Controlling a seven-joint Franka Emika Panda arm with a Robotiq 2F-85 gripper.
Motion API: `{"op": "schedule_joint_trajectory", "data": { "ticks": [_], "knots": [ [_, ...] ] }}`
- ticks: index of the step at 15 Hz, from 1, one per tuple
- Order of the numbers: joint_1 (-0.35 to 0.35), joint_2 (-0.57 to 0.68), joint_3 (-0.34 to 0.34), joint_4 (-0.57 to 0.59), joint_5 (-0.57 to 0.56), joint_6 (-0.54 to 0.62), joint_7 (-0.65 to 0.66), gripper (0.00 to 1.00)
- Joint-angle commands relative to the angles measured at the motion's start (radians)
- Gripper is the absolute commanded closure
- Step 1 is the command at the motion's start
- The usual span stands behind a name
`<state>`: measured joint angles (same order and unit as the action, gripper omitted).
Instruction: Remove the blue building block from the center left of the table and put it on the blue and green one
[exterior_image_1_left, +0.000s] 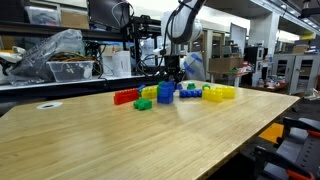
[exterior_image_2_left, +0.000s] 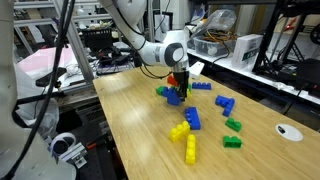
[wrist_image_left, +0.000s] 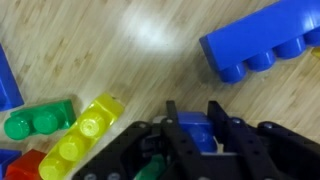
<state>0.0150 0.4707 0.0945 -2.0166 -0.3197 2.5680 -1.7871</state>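
Note:
The blue building block (wrist_image_left: 190, 128) sits low over the blue and green one and would land on it, so it is time for my gripper to let go.
In the wrist view my gripper (wrist_image_left: 192, 125) is shut on the blue building block (wrist_image_left: 190, 128), seen end-on, with most of its length hidden by the fingers. A bit of green (wrist_image_left: 150, 170) shows under the left finger. In both exterior views the gripper (exterior_image_2_left: 179, 84) (exterior_image_1_left: 172, 76) hangs low over the blue and green one (exterior_image_2_left: 166, 93) (exterior_image_1_left: 165, 94) on the table (exterior_image_2_left: 140, 130). I cannot tell whether the held block touches the stack.
The wrist view shows another long blue brick (wrist_image_left: 262, 40) at the upper right and green (wrist_image_left: 35, 120), yellow (wrist_image_left: 85, 135) and red (wrist_image_left: 22, 165) bricks at the lower left. Blue (exterior_image_2_left: 225, 104), green (exterior_image_2_left: 232, 141) and yellow (exterior_image_2_left: 190, 150) bricks lie scattered. A white disc (exterior_image_2_left: 290, 131) lies near the edge.

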Motion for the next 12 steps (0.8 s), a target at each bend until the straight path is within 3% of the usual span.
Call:
{"op": "schedule_joint_trajectory", "data": {
  "ticks": [1, 5, 6, 8, 12],
  "knots": [
    [0.012, 0.003, -0.013, 0.015, -0.025, -0.016, 0.015, 0.89],
    [0.018, -0.01, -0.016, 0.007, -0.042, -0.012, 0.022, 0.89],
    [0.02, -0.013, -0.017, 0.006, -0.047, -0.013, 0.024, 0.39],
    [0.025, -0.021, -0.018, 0.002, -0.058, -0.011, 0.03, 0.32],
    [0.039, -0.047, -0.022, -0.005, -0.079, -0.02, 0.05, 0.05]
  ]
}}
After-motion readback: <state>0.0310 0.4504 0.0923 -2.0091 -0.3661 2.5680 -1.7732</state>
